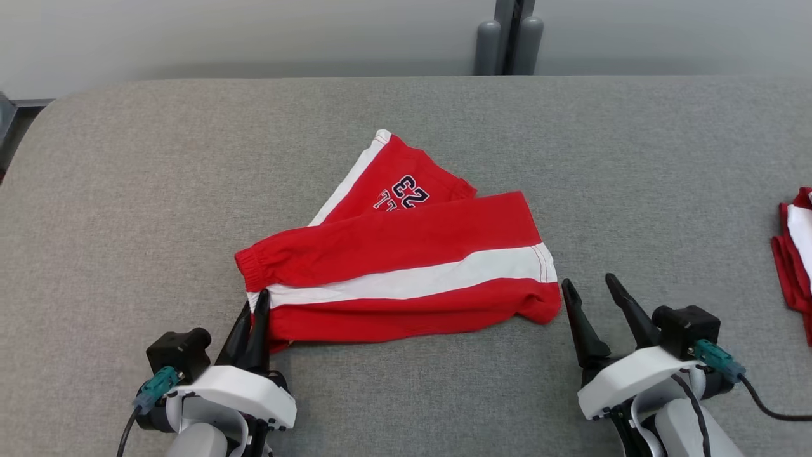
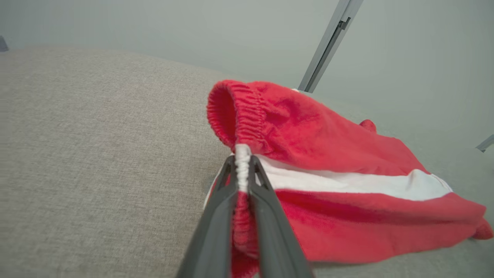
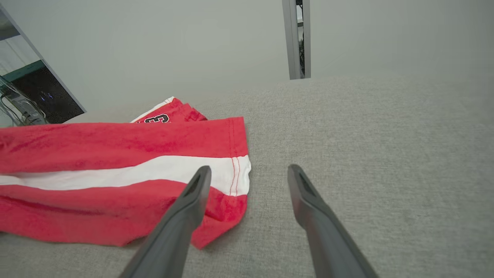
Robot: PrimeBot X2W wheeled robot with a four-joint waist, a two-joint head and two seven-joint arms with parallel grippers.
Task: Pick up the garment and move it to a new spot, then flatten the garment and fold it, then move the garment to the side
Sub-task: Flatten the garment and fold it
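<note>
The right gripper grabs the white-striped hem edge (image 1: 549, 263) of the shorts next, since it bulges up to a free edge while the red cloth (image 1: 426, 316) lies slack.
The garment (image 1: 399, 266) is a pair of red shorts with a white side stripe and dark number print, lying folded over itself in the middle of the grey table (image 1: 127, 203). My left gripper (image 1: 255, 303) is shut on the garment's elastic waistband at its near left corner; in the left wrist view the fingers (image 2: 216, 216) pinch the white part of the waistband (image 2: 242, 162). My right gripper (image 1: 589, 285) stands open just right of the garment's (image 3: 115, 181) leg hem, with nothing between its fingers (image 3: 185, 216).
Another red and white cloth (image 1: 796, 254) lies at the table's right edge. Grey posts (image 1: 507, 38) stand behind the far edge. Bare grey fabric surrounds the garment on the left, far side and near side.
</note>
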